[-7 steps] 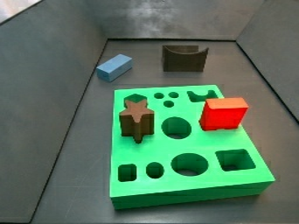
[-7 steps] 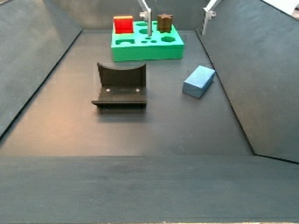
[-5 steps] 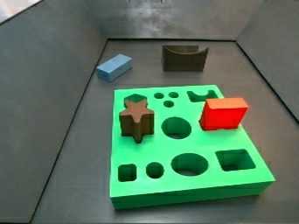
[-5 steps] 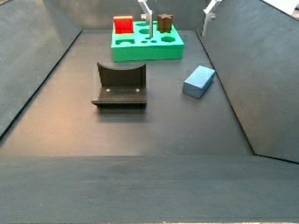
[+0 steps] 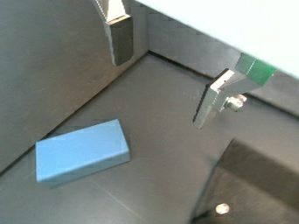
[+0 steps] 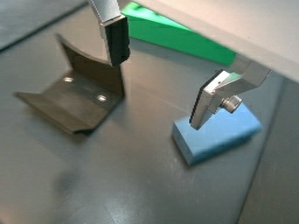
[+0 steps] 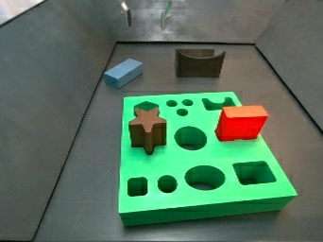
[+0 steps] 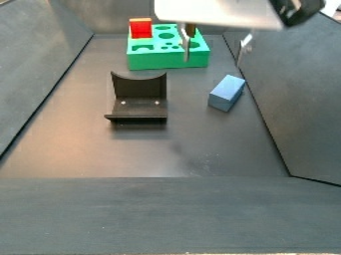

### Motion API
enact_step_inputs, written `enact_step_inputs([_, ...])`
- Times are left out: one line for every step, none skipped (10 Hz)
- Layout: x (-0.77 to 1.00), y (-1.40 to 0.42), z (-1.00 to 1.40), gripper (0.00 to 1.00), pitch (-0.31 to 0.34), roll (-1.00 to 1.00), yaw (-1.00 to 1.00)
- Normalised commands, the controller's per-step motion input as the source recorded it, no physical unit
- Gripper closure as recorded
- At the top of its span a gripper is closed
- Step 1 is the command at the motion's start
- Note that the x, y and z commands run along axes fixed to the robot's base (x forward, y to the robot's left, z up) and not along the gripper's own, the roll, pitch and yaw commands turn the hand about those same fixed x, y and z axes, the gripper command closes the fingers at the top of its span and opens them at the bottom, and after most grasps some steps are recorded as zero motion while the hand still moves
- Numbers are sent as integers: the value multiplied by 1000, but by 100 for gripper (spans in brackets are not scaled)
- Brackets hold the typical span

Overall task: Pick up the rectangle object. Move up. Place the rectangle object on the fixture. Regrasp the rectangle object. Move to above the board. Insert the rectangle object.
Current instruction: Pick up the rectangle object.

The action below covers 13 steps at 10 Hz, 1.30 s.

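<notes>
My gripper grabs the light-blue block by its long sides next, to set the block [image 7: 123,72] on the fixture [image 7: 198,61].
The rectangle object is a light-blue block [image 7: 123,72] lying flat on the dark floor near a side wall, also seen as the block [image 8: 226,92]. My gripper [image 8: 221,45] hangs open above the floor, between the fixture and the block, with nothing between its fingers. In both wrist views the block [image 5: 82,150] [image 6: 222,136] lies below and off to one side of the open gripper [image 5: 163,89] [image 6: 159,93]. The fixture [image 7: 198,61] [image 8: 138,97] [image 6: 70,92] stands apart from the block. The green board [image 7: 202,161] [image 8: 167,48] carries other pieces.
A red cube [image 7: 243,122] and a brown star piece [image 7: 147,128] sit on the board. Grey walls [image 8: 273,90] slope up around the floor, one close beside the block. The gripper's fingers [image 7: 127,11] show at the top of a side view.
The gripper has come down and toward the block: its body now fills the top of a side view, and its fingers have entered the side view that lacked them.
</notes>
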Motion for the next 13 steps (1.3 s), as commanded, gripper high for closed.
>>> enact_step_inputs([-223,-57,-609,0,-166,-84,-766])
enact_step_inputs([-186,-66,-651,0,-179,-97,-720])
enact_step_inputs([-234,-80,-700,0,-184,-93,-646])
enact_step_inputs([0,-146,-571,0,-71,-50,-80])
enact_step_inputs([-77,-277,-631,0,-144,-29,-263])
enact_step_inputs([-114,-271,-611,0,-161,-49,-277])
enact_step_inputs([-114,-243,-623,0,-190,-94,-297])
enact_step_inputs([-211,-200,-697,0,-204,-91,-363])
enact_step_inputs([-294,-106,-714,0,-153,-53,-391])
enact_step_inputs([-329,0,-686,0,-4,0,-334])
enact_step_inputs([-223,0,-706,0,0,4,-240])
enact_step_inputs([-254,0,-640,0,-16,0,-220])
enact_step_inputs([0,0,0,0,-6,0,0])
